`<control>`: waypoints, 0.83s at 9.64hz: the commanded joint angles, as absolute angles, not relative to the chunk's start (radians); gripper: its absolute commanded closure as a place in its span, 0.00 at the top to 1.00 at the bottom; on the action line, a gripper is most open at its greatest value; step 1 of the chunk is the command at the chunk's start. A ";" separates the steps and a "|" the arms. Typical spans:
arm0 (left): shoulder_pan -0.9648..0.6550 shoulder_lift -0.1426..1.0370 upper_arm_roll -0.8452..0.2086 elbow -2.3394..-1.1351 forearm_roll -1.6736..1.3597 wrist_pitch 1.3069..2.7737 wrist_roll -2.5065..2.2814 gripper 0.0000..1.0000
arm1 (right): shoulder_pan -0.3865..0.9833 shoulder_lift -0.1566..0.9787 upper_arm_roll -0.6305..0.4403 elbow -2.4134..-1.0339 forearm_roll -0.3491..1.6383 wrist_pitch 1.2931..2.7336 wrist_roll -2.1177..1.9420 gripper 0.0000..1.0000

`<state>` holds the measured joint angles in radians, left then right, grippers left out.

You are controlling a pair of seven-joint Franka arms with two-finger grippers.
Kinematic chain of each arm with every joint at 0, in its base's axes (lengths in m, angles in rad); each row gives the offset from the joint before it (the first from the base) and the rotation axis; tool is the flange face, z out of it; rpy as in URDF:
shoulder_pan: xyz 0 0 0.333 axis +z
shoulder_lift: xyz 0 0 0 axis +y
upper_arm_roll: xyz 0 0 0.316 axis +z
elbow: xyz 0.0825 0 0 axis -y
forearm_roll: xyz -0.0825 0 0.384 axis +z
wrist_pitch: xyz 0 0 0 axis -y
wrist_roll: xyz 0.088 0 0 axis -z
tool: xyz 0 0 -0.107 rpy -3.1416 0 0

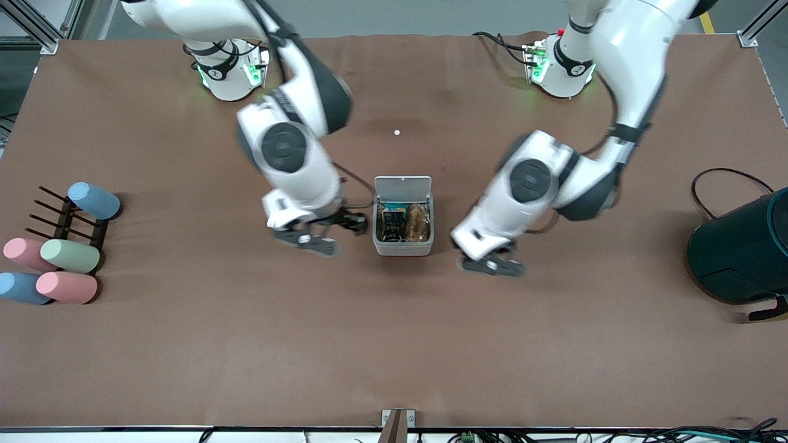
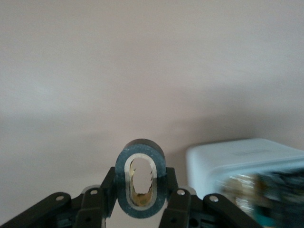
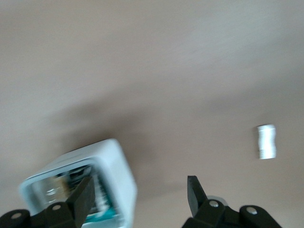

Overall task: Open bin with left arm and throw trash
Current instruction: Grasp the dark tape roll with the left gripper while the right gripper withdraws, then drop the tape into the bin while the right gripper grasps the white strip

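I need to throw the small white piece of trash into the open bin, so I should next grab it by its short end [image 3: 267, 151] with my right gripper.
The small white-grey bin [image 1: 403, 247] stands mid-table with its lid [image 1: 402, 184] swung up and open. Inside lie a crumpled black wrapper [image 1: 391, 224] and a brownish crumpled piece [image 1: 418, 223]. My left gripper [image 1: 492, 263] is low over the table beside the bin, toward the left arm's end. In the left wrist view it [image 2: 141, 176] is shut on the dark ring-shaped tape roll [image 2: 141, 148], with the bin [image 2: 237, 159] close by. My right gripper [image 1: 329, 232] is beside the bin toward the right arm's end. It [image 3: 140, 185] is open and empty, next to the bin [image 3: 118, 171].
A large dark teal cylindrical container [image 1: 739, 252] lies at the left arm's end. A dark rack [image 1: 61, 218] with several pastel cylinders [image 1: 71, 255] sits at the right arm's end. A tiny white dot [image 1: 396, 132] lies near the bases. A small blurred white bit [image 3: 266, 141] is on the table.
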<state>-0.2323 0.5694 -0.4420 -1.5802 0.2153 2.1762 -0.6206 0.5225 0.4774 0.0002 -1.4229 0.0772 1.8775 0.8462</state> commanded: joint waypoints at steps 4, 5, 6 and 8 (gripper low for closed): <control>-0.380 0.647 -0.428 -1.526 0.322 2.154 -0.846 0.07 | 0.283 0.400 0.017 -1.791 0.058 2.009 0.531 0.88; -0.387 0.656 -0.428 -1.526 0.339 2.154 -0.851 0.31 | 0.276 0.399 0.017 -1.904 0.045 2.129 0.529 0.89; -0.387 0.660 -0.426 -1.526 0.344 2.155 -0.850 0.99 | 0.278 0.388 0.017 -2.042 0.044 2.299 0.529 0.90; -0.380 0.652 -0.426 -1.526 0.356 2.154 -0.845 1.00 | 0.285 0.364 0.018 -2.250 0.044 2.532 0.528 0.93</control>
